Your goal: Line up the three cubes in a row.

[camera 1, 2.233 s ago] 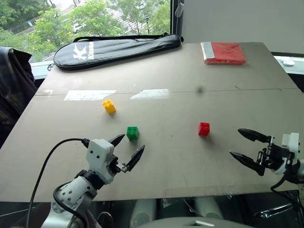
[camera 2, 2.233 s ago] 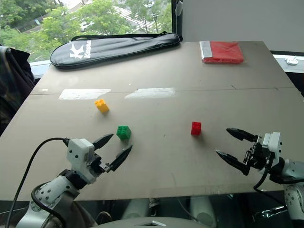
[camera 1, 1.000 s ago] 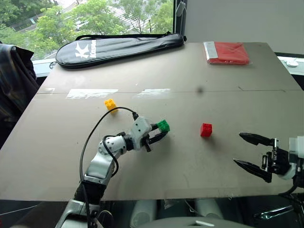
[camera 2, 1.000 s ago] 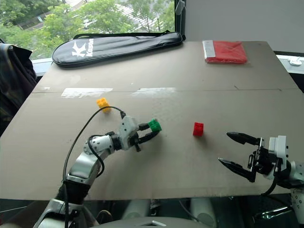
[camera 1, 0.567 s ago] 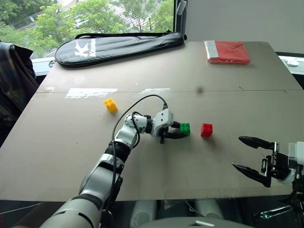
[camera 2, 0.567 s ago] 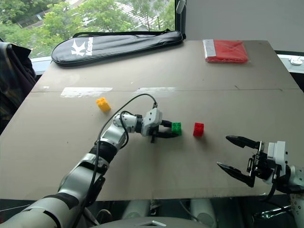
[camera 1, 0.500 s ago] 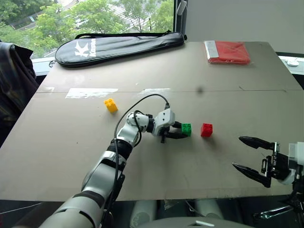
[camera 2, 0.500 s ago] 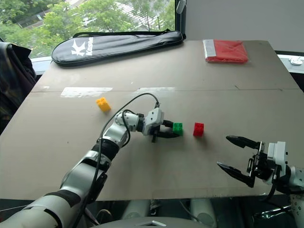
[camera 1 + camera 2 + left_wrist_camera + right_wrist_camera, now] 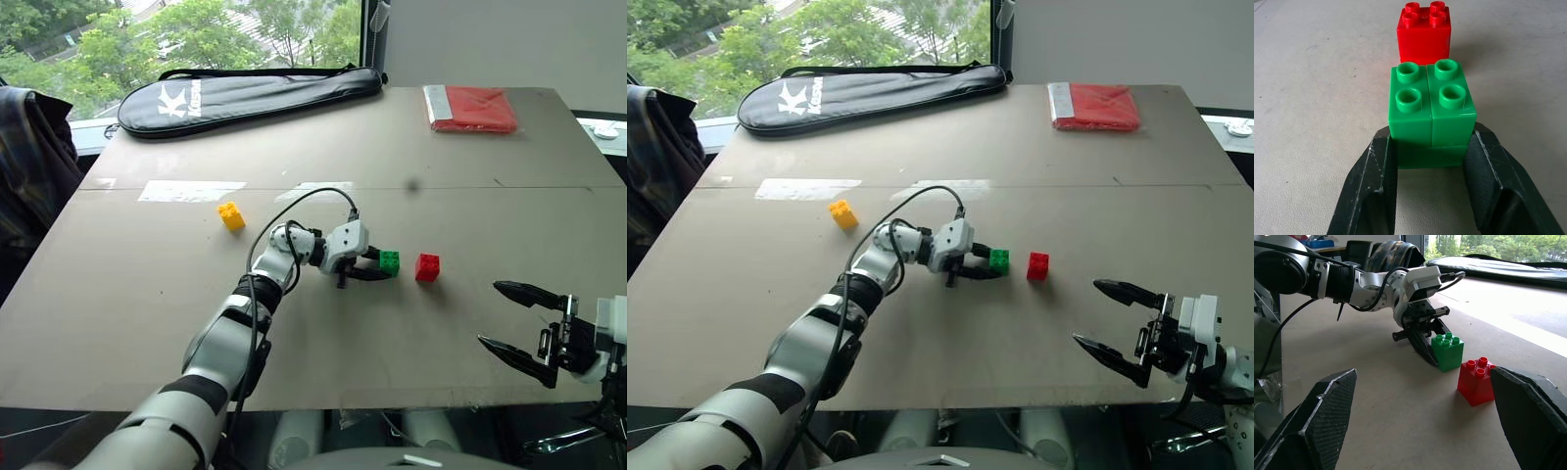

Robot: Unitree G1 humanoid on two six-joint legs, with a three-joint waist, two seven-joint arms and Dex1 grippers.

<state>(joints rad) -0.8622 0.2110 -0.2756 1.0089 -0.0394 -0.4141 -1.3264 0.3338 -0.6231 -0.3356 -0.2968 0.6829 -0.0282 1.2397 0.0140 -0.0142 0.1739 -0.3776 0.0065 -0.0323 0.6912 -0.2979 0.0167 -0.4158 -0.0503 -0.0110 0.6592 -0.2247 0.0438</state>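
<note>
My left gripper opens now, since the lower edge of the green cube [image 9: 389,261] rests on the tabletop beside the red cube, so the green cube would stand.
My left gripper [image 9: 385,266] is shut on the green cube [image 9: 389,261], its black fingers [image 9: 1376,186] clamping the cube's two sides at the table surface. The red cube [image 9: 427,267] stands just to the right of it, with a narrow gap between them; the left wrist view shows it straight beyond the green cube [image 9: 1430,110]. Far to the left and a little further back, the yellow cube [image 9: 231,215] sits alone. My right gripper [image 9: 490,313] hovers open near the front right of the table, with nothing between its fingers [image 9: 1327,421].
A black racket bag [image 9: 250,93] lies along the table's far left edge. A flat red packet [image 9: 472,108] lies at the far right corner. White tape patches [image 9: 191,191] mark the middle seam. A dark jacket [image 9: 29,166] hangs off the left side.
My left gripper carried the green cube to the right and set it down beside the red cube; over the last half second it barely moved. The right gripper stayed put.
</note>
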